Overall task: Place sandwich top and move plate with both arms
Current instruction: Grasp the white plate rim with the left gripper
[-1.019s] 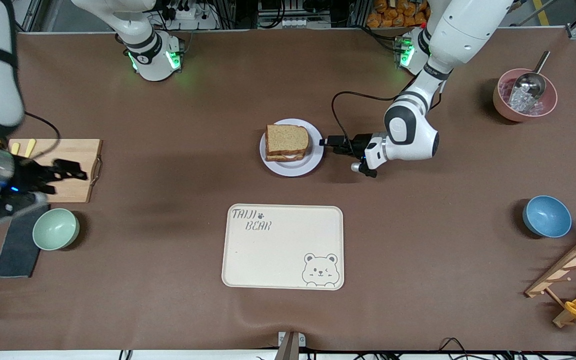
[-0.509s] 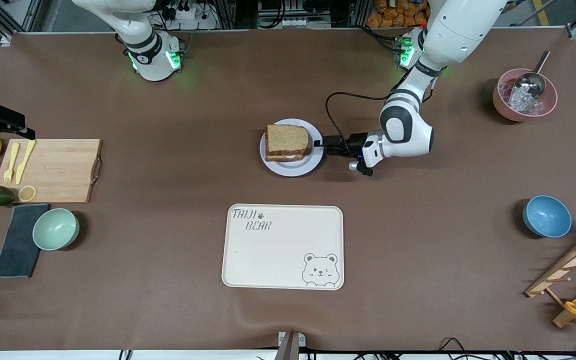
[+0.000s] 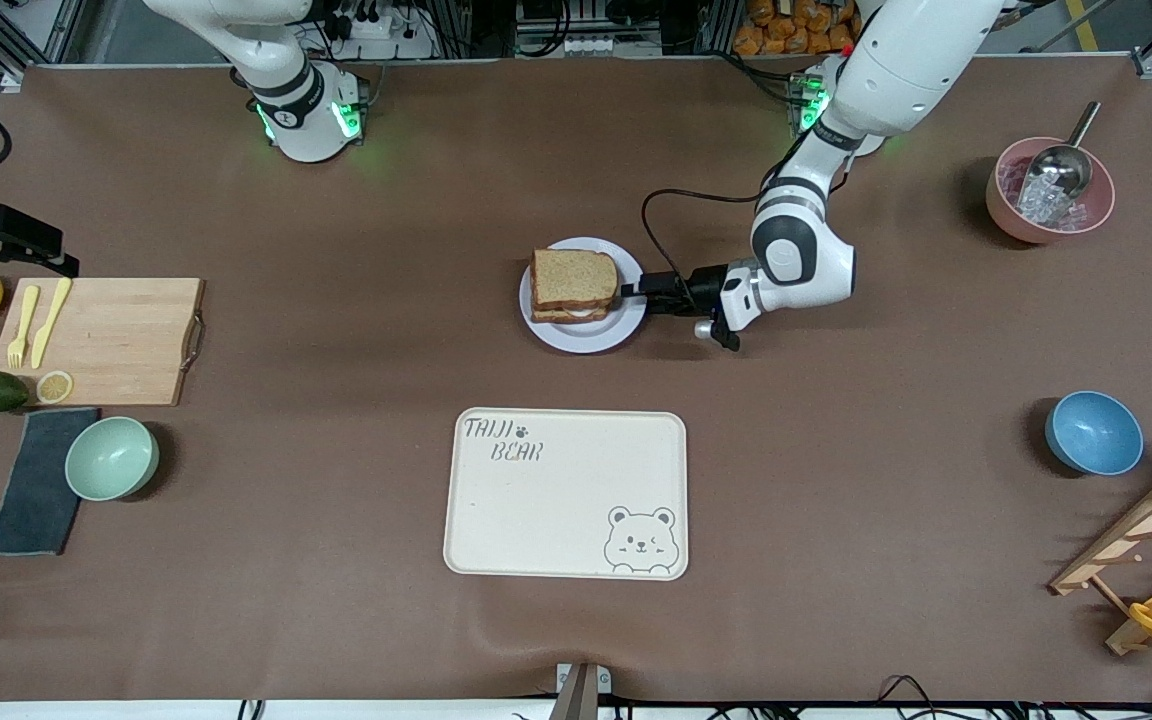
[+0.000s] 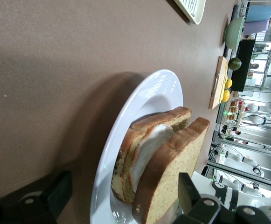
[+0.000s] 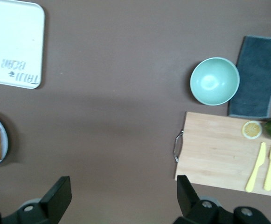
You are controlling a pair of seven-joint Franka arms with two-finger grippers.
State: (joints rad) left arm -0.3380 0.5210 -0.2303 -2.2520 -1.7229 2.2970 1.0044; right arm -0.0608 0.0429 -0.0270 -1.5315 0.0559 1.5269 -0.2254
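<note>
Next, my left gripper grabs the plate by its rim (image 3: pixel 634 322), to move the sandwich onto the cream bear-printed tray (image 3: pixel 566 494).
The sandwich top (image 3: pixel 574 277) lies on the stacked sandwich on the plate (image 3: pixel 586 335) in the middle of the table. In the left wrist view the brown slice (image 4: pixel 172 172) covers egg white and a lower slice on the plate's rim (image 4: pixel 144 100). My left gripper (image 3: pixel 638 290) is open at the plate's edge toward the left arm's end. Its jaws stand wide apart in the left wrist view (image 4: pixel 123 193), one low by the table and one above the bread. My right gripper (image 3: pixel 36 250) is open and empty, high over the right arm's end of the table; the right wrist view (image 5: pixel 121 200) shows it empty.
A cream bear-printed tray (image 3: pixel 566 495) lies nearer the front camera than the plate. A wooden cutting board (image 3: pixel 116 340), a green bowl (image 3: pixel 111 457) and a dark cloth (image 3: pixel 31 480) sit at the right arm's end. A blue bowl (image 3: pixel 1093 432) and a pink bowl (image 3: pixel 1049 190) sit at the left arm's end.
The left gripper has moved in to the plate's rim. The right arm has swung up and away from over the cutting board toward the table's end.
</note>
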